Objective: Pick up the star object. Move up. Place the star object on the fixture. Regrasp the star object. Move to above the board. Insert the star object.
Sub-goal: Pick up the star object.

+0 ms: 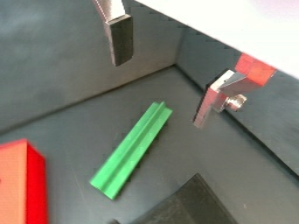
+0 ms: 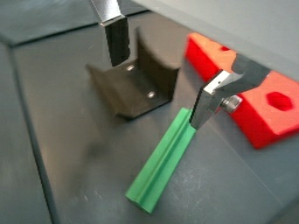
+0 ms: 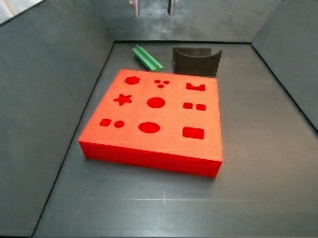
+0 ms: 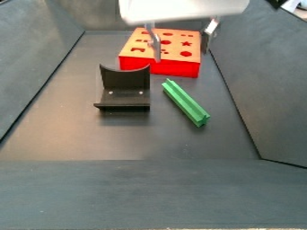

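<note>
My gripper should grab the star object across its narrow sides near the middle next, since it is a long slim prism (image 1: 132, 150) lying flat.
The star object (image 1: 135, 149) (image 2: 163, 163) is a slim bright-green prism lying flat on the dark floor, seen in both wrist views. It rests between the fixture (image 4: 124, 87) and the side wall, close to the red board (image 3: 155, 116). In a side view the star object (image 3: 149, 58) lies just behind the board, beside the fixture (image 3: 195, 60). My gripper (image 1: 163, 80) (image 2: 163, 77) hangs open well above the star object, with nothing between its fingers. From the side, the gripper (image 4: 182, 38) sits high over the board's (image 4: 168, 52) near edge and the star object (image 4: 185, 101).
Grey walls enclose the bin floor on all sides. The fixture (image 2: 135, 83) stands upright right beside the star object's far end, and the board's corner (image 2: 251, 87) is close on the other side. A board corner (image 1: 21, 184) also shows near the prism.
</note>
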